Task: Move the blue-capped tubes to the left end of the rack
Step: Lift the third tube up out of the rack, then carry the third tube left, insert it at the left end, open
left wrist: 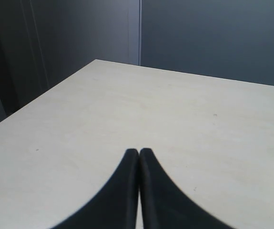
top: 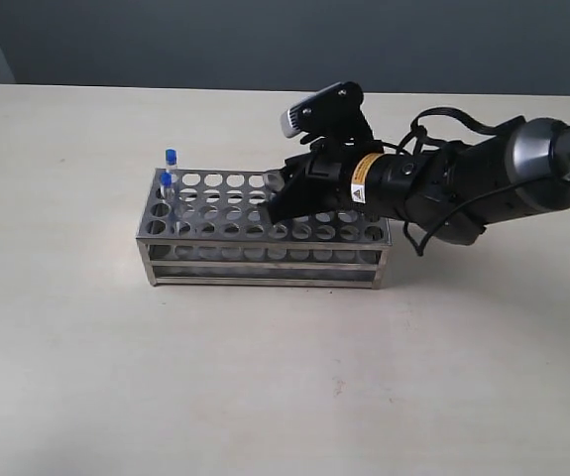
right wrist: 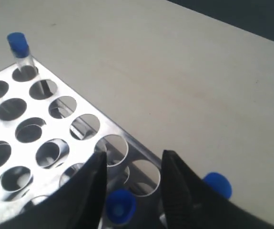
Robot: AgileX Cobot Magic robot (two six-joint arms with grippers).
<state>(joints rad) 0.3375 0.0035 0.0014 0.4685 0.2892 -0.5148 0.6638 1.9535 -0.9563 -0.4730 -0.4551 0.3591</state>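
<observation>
My right gripper should close now. Closing now would hold the blue-capped tube. Its fingers are around the low blue cap in the right wrist view.
The silver rack stands mid-table. Two blue-capped tubes stand in holes at its left end. My right gripper hovers over the rack's middle-right part and hides what stands there. In the right wrist view the gripper is open, with a blue cap low between its fingers, nearer one finger and not pinched. A second blue cap shows beside the other finger. Far along the rack stands another capped tube. My left gripper is shut and empty over bare table.
The pale tabletop surrounds the rack on all sides. A dark wall runs behind the table's far edge. The right arm reaches in from the right above the rack's right end.
</observation>
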